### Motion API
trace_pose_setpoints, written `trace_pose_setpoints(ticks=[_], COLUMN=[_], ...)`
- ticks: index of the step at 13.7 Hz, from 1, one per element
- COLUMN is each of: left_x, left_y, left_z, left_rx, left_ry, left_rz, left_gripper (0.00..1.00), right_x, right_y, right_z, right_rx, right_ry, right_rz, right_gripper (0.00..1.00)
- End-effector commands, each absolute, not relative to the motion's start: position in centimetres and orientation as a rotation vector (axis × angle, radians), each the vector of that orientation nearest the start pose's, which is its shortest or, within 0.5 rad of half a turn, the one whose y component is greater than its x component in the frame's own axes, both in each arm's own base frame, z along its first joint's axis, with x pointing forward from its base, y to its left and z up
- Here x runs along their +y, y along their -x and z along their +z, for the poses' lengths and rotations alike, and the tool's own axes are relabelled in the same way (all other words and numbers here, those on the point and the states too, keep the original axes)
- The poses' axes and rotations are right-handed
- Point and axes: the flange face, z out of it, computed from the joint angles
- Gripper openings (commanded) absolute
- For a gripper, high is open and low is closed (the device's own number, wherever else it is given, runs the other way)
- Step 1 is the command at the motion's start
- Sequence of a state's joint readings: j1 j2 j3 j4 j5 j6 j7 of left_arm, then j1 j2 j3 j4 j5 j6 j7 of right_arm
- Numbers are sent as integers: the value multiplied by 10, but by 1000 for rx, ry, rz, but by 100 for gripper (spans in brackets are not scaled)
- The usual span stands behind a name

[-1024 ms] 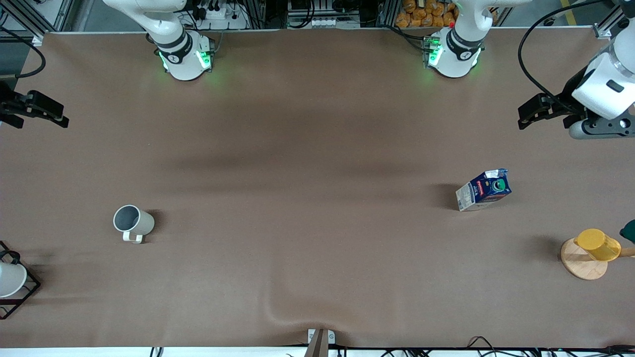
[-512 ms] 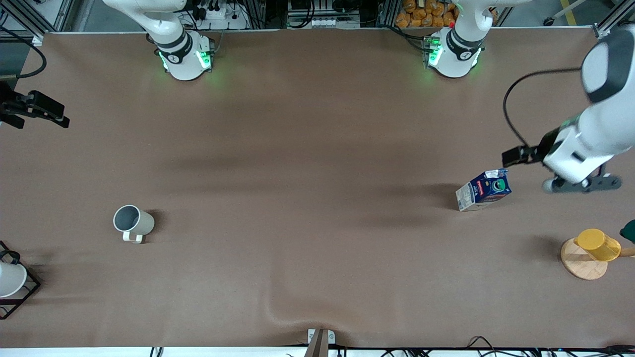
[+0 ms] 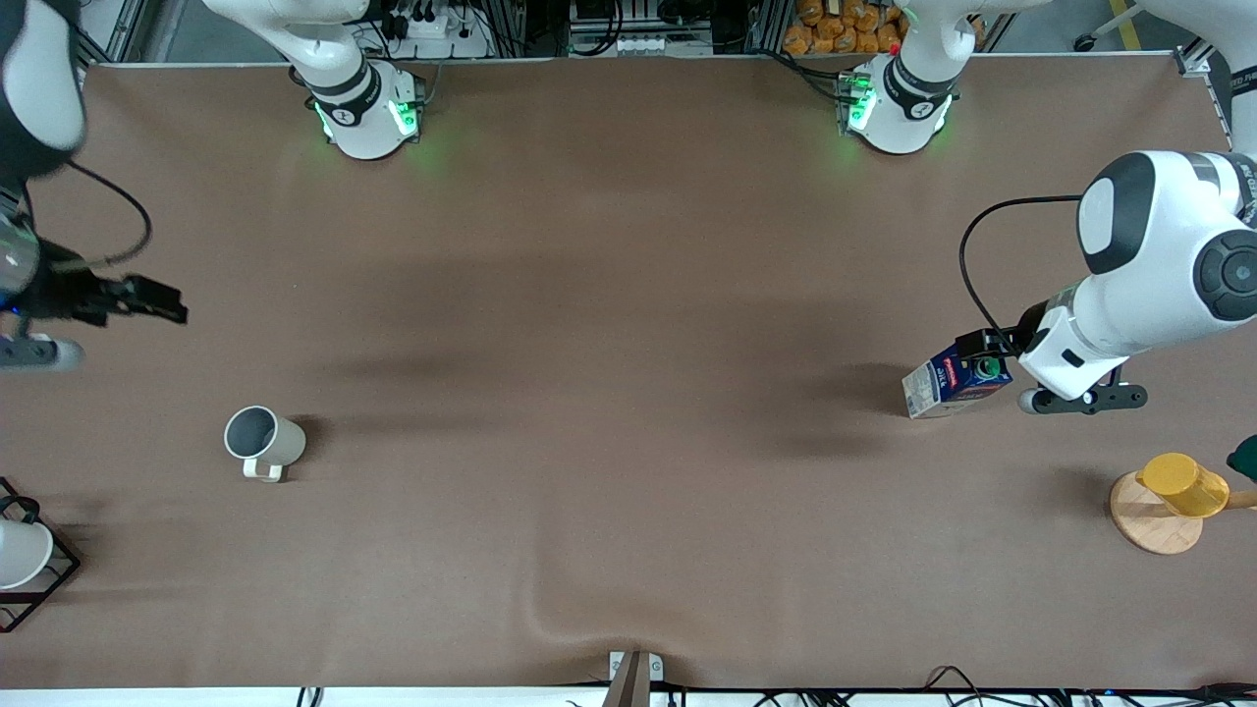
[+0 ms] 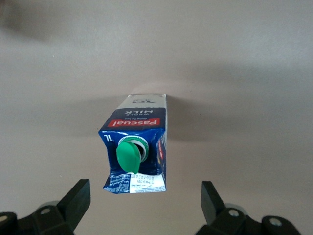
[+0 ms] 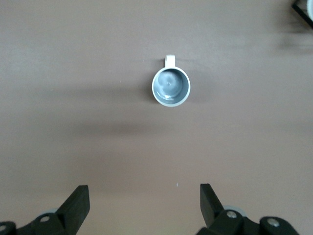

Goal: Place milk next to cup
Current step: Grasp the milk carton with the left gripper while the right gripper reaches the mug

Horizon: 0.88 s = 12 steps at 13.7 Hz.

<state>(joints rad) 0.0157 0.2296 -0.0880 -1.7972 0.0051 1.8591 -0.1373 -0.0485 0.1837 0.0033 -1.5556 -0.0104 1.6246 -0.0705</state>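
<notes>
My right gripper should get the cup and the milk [image 3: 956, 383] standing next to each other, so it should next take hold of the cup by its rim [image 3: 249, 407].
The milk [image 3: 956, 383], a dark blue carton with a green cap, stands on the table toward the left arm's end. My left gripper [image 3: 982, 352] hangs over its top, open and empty. In the left wrist view the milk [image 4: 138, 147] lies just ahead of my left gripper [image 4: 144, 208], not between the fingers. The cup [image 3: 263, 440], a white mug, stands toward the right arm's end. My right gripper [image 3: 162, 299] is open and empty over bare table beside the cup. In the right wrist view the cup [image 5: 170, 87] lies well ahead of my right gripper [image 5: 144, 205].
A yellow cup on a wooden stand [image 3: 1169, 499] is at the left arm's end, nearer the front camera than the milk. A white cup in a black wire rack [image 3: 22, 555] is at the right arm's end. The table cover bulges near the front edge [image 3: 550, 619].
My left arm has swung in from the table's end and come down over the milk. My right gripper has moved in toward the cup. Milk and cup have not moved.
</notes>
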Motion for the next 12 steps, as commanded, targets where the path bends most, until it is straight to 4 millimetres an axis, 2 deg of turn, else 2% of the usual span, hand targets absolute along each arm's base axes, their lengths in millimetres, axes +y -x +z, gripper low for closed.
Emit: trace_pose_setpoints(ticks=[1, 3, 5, 6, 7, 9, 11, 12], left_x=[-24, -23, -23, -23, -24, -23, -22, -22], left_y=[-603, -604, -605, -605, -605, -606, -607, -607], left_z=[389, 380, 370, 370, 370, 362, 357, 353], left_rx=[-117, -120, -121, -122, -122, -125, -128, -128], left_ry=[3137, 3136, 3135, 3136, 3136, 3136, 3135, 3134], left_rz=[283, 305, 324, 324, 324, 339, 351, 361], left_gripper=[100, 100, 100, 100, 100, 100, 100, 100], right_x=[-27, -34, -48, -47, -42, -6, -3, -3], right_y=[-630, -653, -662, -665, -668, -677, -678, -679], right_z=[495, 437, 405, 387, 371, 328, 281, 270], right_rx=[-28, -43, -10, -14, -26, -123, -122, -122], right_ry=[3145, 3154, 3144, 3138, 3134, 3143, 3126, 3125], right_rz=[187, 218, 214, 247, 271, 287, 330, 340], right_gripper=[100, 100, 100, 100, 100, 100, 100, 100])
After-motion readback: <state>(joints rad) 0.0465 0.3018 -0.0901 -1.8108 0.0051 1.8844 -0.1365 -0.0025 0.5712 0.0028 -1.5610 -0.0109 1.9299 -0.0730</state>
